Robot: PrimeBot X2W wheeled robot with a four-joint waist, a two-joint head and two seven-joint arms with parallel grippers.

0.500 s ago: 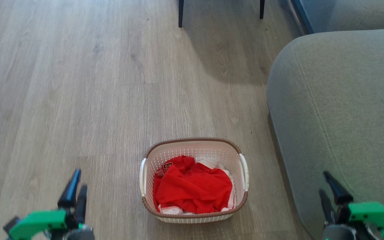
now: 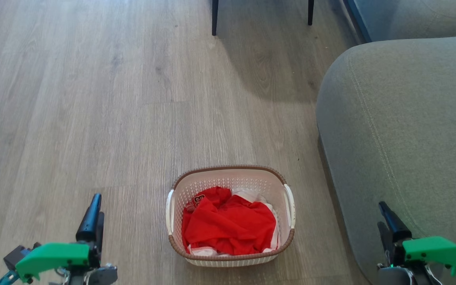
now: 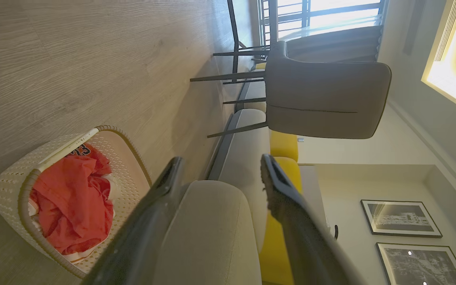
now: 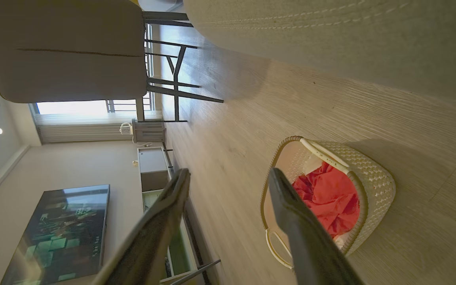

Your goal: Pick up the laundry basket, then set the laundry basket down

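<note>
My left gripper next needs to grip the laundry basket by its white side handle (image 2: 169, 211). This will keep the basket level with red clothing (image 2: 228, 225) loose inside.
The laundry basket (image 2: 228, 169) stands on the wooden floor at the lower middle of the head view, cream with a brown rim and white side handles, and holds red clothing (image 2: 228, 225). My left gripper (image 2: 96, 208) hangs open at the lower left, well apart from the basket's left handle. At the lower right my right gripper (image 2: 383, 215) is open too, over the sofa's edge and clear of the right handle. In the left wrist view the basket (image 3: 14, 186) lies off to the side of the open left gripper (image 3: 222, 160). The right wrist view shows the basket (image 4: 374, 178) beside the open right gripper (image 4: 230, 173).
A grey sofa (image 2: 402, 138) fills the right side, close to the basket's right wall. Two dark chair legs (image 2: 214, 16) stand at the far end of the floor; the grey chair (image 3: 323, 99) appears in the left wrist view. Bare wooden floor (image 2: 93, 99) stretches left and ahead.
Both grippers have shifted slightly inward toward the basket. The basket has stayed in place on the floor.
</note>
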